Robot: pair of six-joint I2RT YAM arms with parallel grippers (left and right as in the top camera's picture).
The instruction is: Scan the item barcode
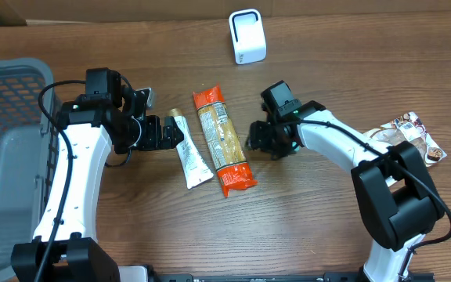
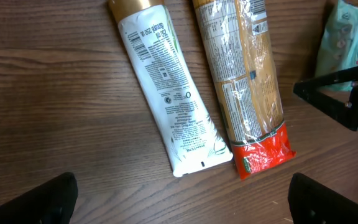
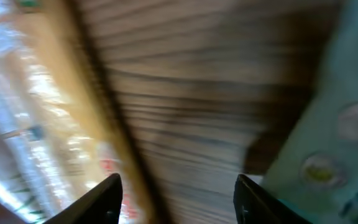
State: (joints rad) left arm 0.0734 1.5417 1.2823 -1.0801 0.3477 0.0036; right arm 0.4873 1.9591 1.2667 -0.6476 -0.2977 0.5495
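I should hold the pale green packet by one end with my right gripper, so its body stays uncovered and I can present the barcode to the scanner (image 1: 247, 37).
Two items lie side by side mid-table. One is a white tube (image 1: 192, 159) (image 2: 166, 93) with a gold cap. The other is a long orange-ended pasta packet (image 1: 222, 141) (image 2: 247, 81), label and barcode print facing up. My left gripper (image 1: 167, 133) (image 2: 179, 208) hangs wide open just left of the tube, with bare wood between its fingers. On the other side of the pasta packet my right gripper (image 1: 255, 139) (image 3: 179, 199) is open, with only table between its fingers. A pale green packet (image 2: 347, 37) (image 3: 328, 124) lies beside it. The white scanner (image 1: 247, 37) stands at the back.
A grey mesh basket (image 1: 6, 86) fills the left edge of the table. A printed snack packet (image 1: 415, 135) lies at the far right beside the right arm's forearm. The right wrist view is heavily blurred.
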